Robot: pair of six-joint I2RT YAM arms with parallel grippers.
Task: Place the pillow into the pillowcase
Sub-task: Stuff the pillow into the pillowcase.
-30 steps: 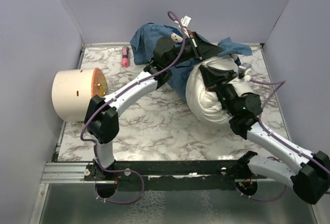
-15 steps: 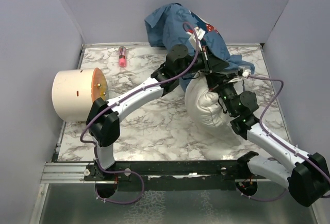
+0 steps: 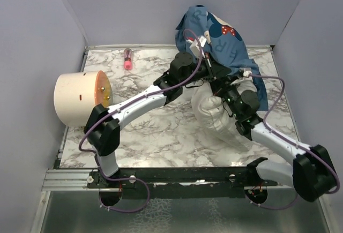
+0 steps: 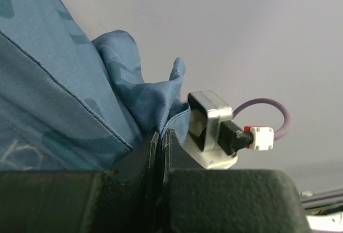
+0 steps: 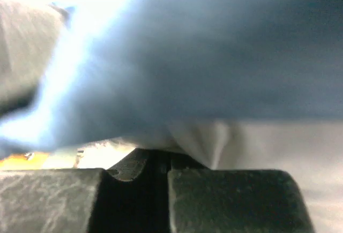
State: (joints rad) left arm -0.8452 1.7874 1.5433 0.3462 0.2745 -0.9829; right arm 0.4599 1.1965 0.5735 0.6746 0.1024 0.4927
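My right gripper should stay closed for now, because the pillowcase only hangs over the end of the white pillow (image 3: pixel 214 118) and the pillow would slump onto the table if I opened now. I should move it about 6 cm to the left and about 3 cm outward first, then let go of the pillow.
The blue pillowcase (image 3: pixel 220 35) with its mouse print is lifted in a tall heap at the back right, its lower part draped over the far end of the white pillow (image 3: pixel 214 118). My left gripper (image 3: pixel 213 68) is shut on a blue fold of the pillowcase (image 4: pixel 64 83), the fold pinched between the jaws of that gripper (image 4: pixel 161 136). Just below it, my right gripper (image 3: pixel 218 87) sits at the pillow's top end. In the right wrist view this gripper (image 5: pixel 161 155) is shut with white pillow (image 5: pixel 268 142) fabric at its tips and blurred pillowcase (image 5: pixel 214 56) overhead.
A cream cylinder (image 3: pixel 80 96) with an orange inside lies on its side at the left of the marble table (image 3: pixel 155 126). A pink marker (image 3: pixel 127 59) lies at the back left. Grey walls close in the back and both sides.
The pillowcase has swung right from a heap at the back, above the pillow. My left gripper moved down and toward the front. The right gripper and pillow shifted slightly nearer.
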